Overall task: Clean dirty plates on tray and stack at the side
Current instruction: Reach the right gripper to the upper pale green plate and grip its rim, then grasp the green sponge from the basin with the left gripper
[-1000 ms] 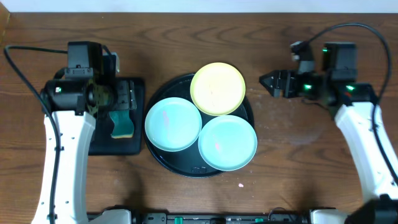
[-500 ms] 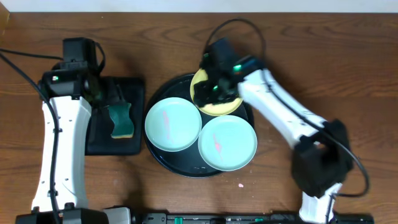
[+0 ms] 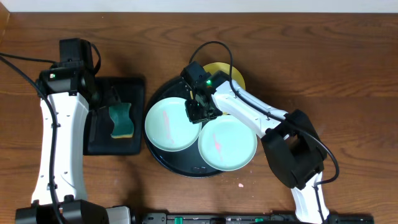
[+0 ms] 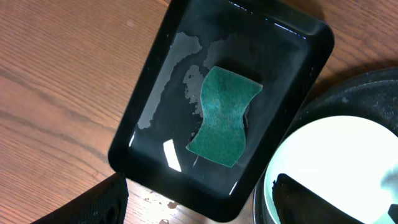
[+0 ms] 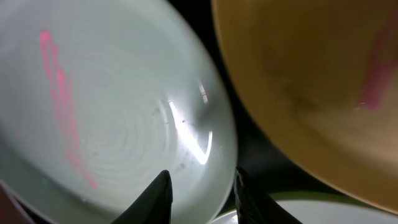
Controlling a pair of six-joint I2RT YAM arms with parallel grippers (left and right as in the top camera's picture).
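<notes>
My left gripper needs to grab the teal sponge across its narrow middle. The sponge's broad end will then stay free to wipe the plates clean.
Three plates lie on the round black tray (image 3: 163,158). A mint-blue plate with a pink smear (image 3: 169,124) is at the left, a second smeared mint-blue plate (image 3: 227,144) at the front right, and a yellow plate (image 3: 231,73) at the back, partly hidden by my right arm. My right gripper (image 3: 198,112) is closing and straddles the right rim of the left mint plate (image 5: 112,112): one finger is over the plate, the other outside its rim (image 5: 202,193). The yellow plate (image 5: 311,81) also has a pink smear. My left gripper (image 4: 205,205) is open and empty, above the sponge tray.
A small rectangular black tray (image 3: 138,87) holds a teal sponge (image 3: 121,121) in a film of water, left of the round tray. In the left wrist view the sponge (image 4: 224,118) lies mid-tray and the mint plate (image 4: 348,155) shows at the right. Brown wooden table all around.
My right arm swung from the table's right side across to the yellow plate, then down to the left mint plate's rim. My left arm shifted slightly back.
</notes>
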